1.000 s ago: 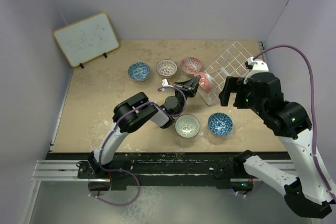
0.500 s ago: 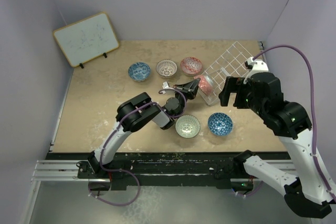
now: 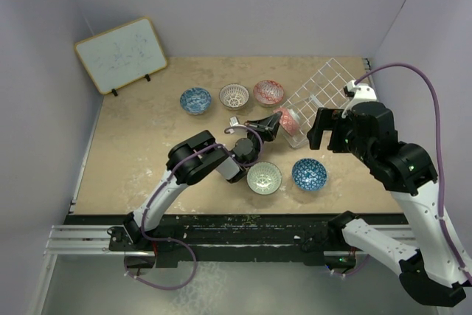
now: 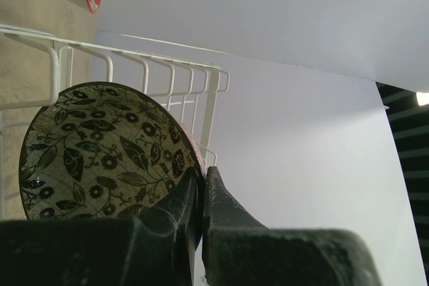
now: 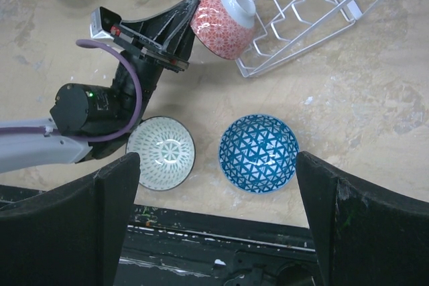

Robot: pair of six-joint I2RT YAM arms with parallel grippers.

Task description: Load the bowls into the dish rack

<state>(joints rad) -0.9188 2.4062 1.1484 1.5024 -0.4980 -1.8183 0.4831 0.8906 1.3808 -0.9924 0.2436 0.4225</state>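
The bowl stands on edge with its rim among the wires and would rest in the dish rack, so it is time for my left gripper to open.
My left gripper is shut on the rim of a bowl with black leaves inside and a red outside. This bowl stands on edge at the near-left corner of the white wire dish rack. My right gripper hangs wide open and empty above a blue bowl and a pale green-white bowl. At the back lie a second blue bowl, a white-lattice bowl and a red bowl.
A wood-framed whiteboard leans against the back left wall. White walls close the table on the left, back and right. The left arm's forearm reaches over the table beside the pale bowl.
The left arm's elbow has shifted slightly to the right, and the held bowl has stayed at the rack's corner. The right arm has not moved.
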